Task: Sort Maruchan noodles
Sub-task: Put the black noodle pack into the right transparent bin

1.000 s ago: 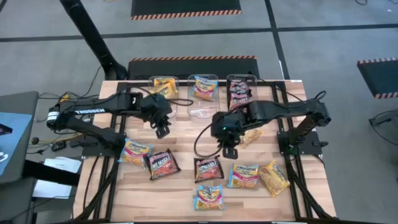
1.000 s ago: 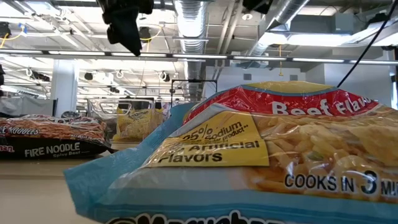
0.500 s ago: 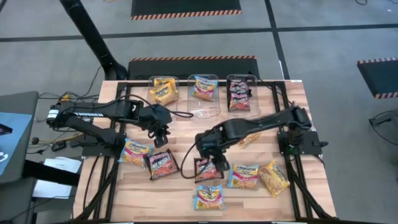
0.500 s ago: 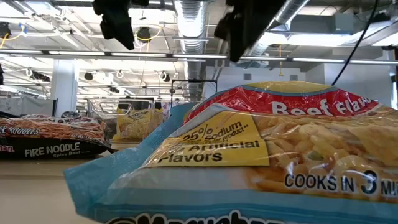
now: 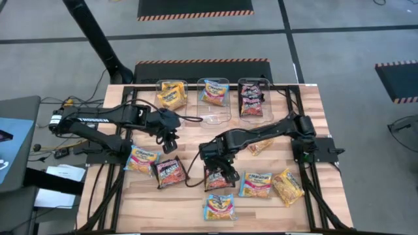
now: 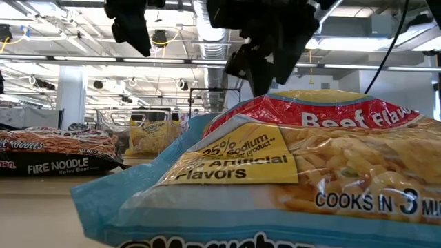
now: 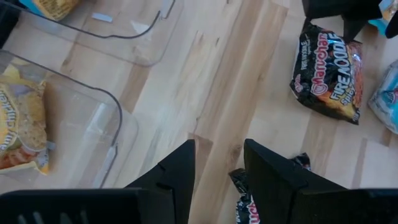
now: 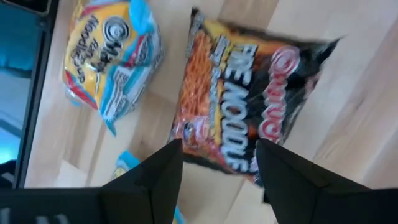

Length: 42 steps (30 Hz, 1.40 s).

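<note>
My right gripper grabs the Fire Noodle packet next by the edge where its lettering ends, so it can sort the packet into the bin of black-red packets.
Several Maruchan noodle packets lie flat on the wooden table. One black-red packet (image 5: 217,177) lies at the middle front, and my right gripper (image 5: 219,171) hovers open just over it, pointing steeply down. In the right wrist view its fingers straddle that packet's edge (image 8: 242,99); no touch shows. My left gripper (image 5: 168,138) hangs open and empty above bare wood, left of centre. A second black-red packet (image 5: 170,172) and a blue-yellow one (image 5: 142,158) lie near it. Other packets (image 5: 256,184), (image 5: 287,186), (image 5: 220,206) lie along the front.
Three clear bins stand along the far edge, holding two yellow-orange packets (image 5: 171,94), a blue one (image 5: 213,93) and two black-red ones. A yellow-orange packet (image 5: 260,147) lies partly under the right arm. Black frame rails (image 5: 307,170) border the table's sides.
My right gripper has come down and swung toward the table's near-left, from the middle right to just over the black-red packet, rolling its wrist on the way. My left gripper shifted slightly, then kept still. No packet has moved.
</note>
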### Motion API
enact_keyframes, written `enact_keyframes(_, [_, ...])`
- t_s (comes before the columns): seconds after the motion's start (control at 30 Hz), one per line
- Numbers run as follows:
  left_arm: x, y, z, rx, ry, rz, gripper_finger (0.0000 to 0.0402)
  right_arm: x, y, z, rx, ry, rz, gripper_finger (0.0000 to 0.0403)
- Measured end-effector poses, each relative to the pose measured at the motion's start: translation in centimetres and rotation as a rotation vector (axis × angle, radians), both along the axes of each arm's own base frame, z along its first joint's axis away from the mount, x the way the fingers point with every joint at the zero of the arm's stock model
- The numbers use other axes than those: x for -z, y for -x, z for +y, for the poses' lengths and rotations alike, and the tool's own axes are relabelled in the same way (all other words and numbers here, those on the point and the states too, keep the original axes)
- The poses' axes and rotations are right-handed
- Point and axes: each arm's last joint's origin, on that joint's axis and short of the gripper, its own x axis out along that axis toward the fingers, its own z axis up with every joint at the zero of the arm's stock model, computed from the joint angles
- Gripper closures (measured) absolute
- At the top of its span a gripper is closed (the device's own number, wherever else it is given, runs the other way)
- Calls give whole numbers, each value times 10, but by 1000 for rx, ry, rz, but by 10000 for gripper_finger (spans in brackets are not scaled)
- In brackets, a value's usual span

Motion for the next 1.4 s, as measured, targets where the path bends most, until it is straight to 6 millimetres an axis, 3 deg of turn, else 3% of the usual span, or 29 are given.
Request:
enact_keyframes(0.27, [0,0,0,-13,9,-3,278,-2,-8,-6,-10,11,-89,174])
enact_keyframes(0.6, [0,-1,0,-25,18,-11,278,43,-15,3,-24,34,59,175])
enact_keyframes(0.93, [-1,-2,0,-25,18,-28,278,68,-17,9,-9,46,153,184])
enact_keyframes(1.03, [-1,-2,0,-25,18,-30,278,66,-16,9,-7,42,148,217])
enact_keyframes(1.33, [-1,-2,0,-24,17,-31,278,56,-16,1,19,31,131,383])
enact_keyframes(1.4, [-1,-2,0,-24,17,-30,278,54,-15,0,23,32,133,393])
